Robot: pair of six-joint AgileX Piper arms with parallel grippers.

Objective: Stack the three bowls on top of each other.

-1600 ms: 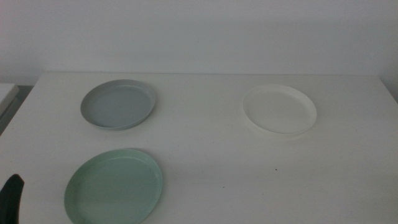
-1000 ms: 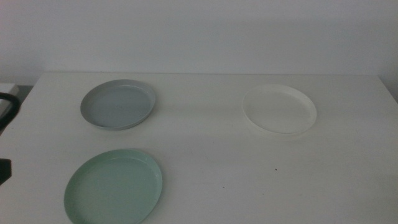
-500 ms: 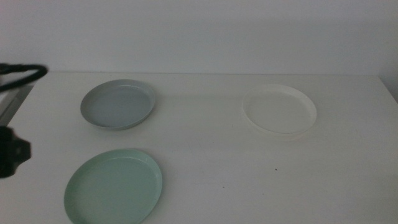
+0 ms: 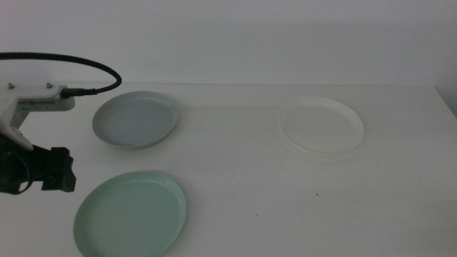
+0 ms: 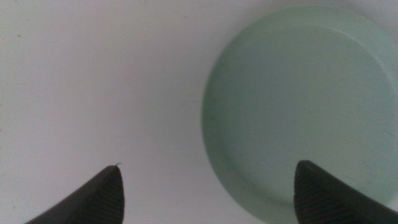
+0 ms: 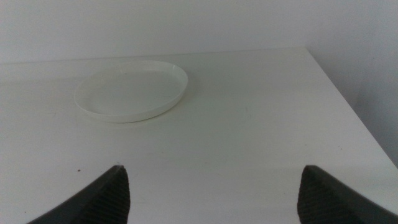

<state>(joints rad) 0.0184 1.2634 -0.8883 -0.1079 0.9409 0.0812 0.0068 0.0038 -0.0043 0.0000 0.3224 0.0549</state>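
The mint green bowl is wider than my open fingers, so my left gripper needs to grab it next by its thin raised rim (image 4: 78, 209) (image 5: 213, 163).
Three shallow bowls lie apart on the white table (image 4: 235, 178). The grey-blue bowl (image 4: 136, 119) is at the back left, the mint green bowl (image 4: 131, 214) at the front left and the white bowl (image 4: 320, 126) at the back right. My left arm (image 4: 41, 170) reaches in from the left, just left of the mint green bowl. The left gripper (image 5: 207, 167) is open and empty, above the rim of the mint green bowl (image 5: 298, 106). My right gripper (image 6: 213, 168) is open and empty, well short of the white bowl (image 6: 132, 90); it does not show in the middle view.
A black cable (image 4: 78, 63) loops from the left arm above the table's back left corner. A pale wall stands behind the table. The table's right edge (image 6: 348, 106) runs well to the right of the white bowl.
The left arm has come up from the bottom left corner and swung in over the table's left edge, towards the mint green bowl. The bowls have not moved.
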